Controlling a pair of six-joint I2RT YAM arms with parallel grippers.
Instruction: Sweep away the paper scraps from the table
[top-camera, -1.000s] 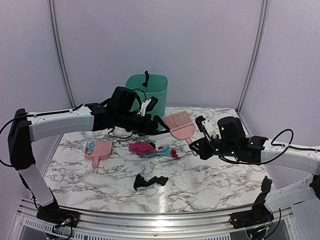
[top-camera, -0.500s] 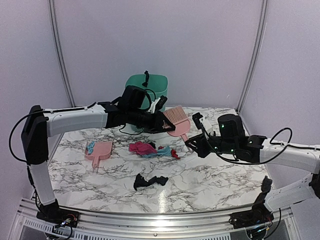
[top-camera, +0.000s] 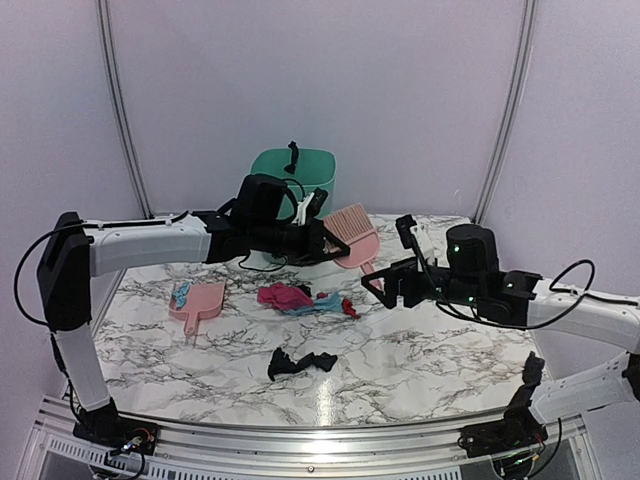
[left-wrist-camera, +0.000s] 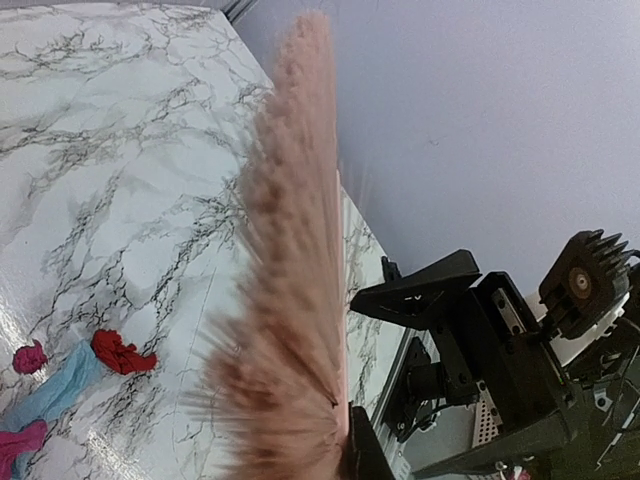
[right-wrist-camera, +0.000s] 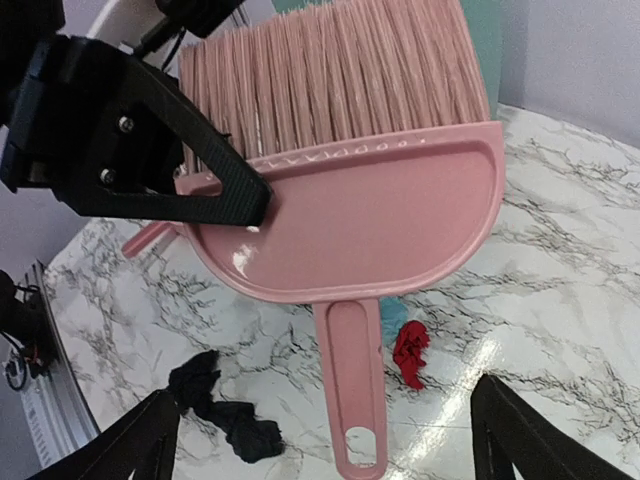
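The pink brush would come up with the left gripper, bristles and all, if the robot lifted that gripper now, because the gripper's fingers are shut on its flat body's edge (top-camera: 345, 254) (left-wrist-camera: 344, 432).
The pink brush (top-camera: 352, 233) hangs in the air above the table (top-camera: 450, 350), in front of the bin. My left gripper (top-camera: 326, 240) is shut on the edge of its flat body (right-wrist-camera: 350, 230), bristles filling the left wrist view (left-wrist-camera: 290, 300). My right gripper (top-camera: 386, 284) stands open just right of the handle (right-wrist-camera: 356, 390), its fingers wide on either side and apart from it. Paper scraps lie below: a magenta and blue pile (top-camera: 290, 297), a red bit (top-camera: 348, 307) (right-wrist-camera: 410, 353) and a black clump (top-camera: 300, 362) (right-wrist-camera: 222, 408).
A green bin (top-camera: 292, 178) stands at the back behind the left arm. A pink dustpan (top-camera: 198, 300) lies at the left with a blue scrap (top-camera: 182, 292) on it. The railed front edge (top-camera: 300, 435) runs along the near side.
My left gripper has closed on the brush's body. The right gripper has opened, let go of the handle and drawn back to the right. The brush rose slightly.
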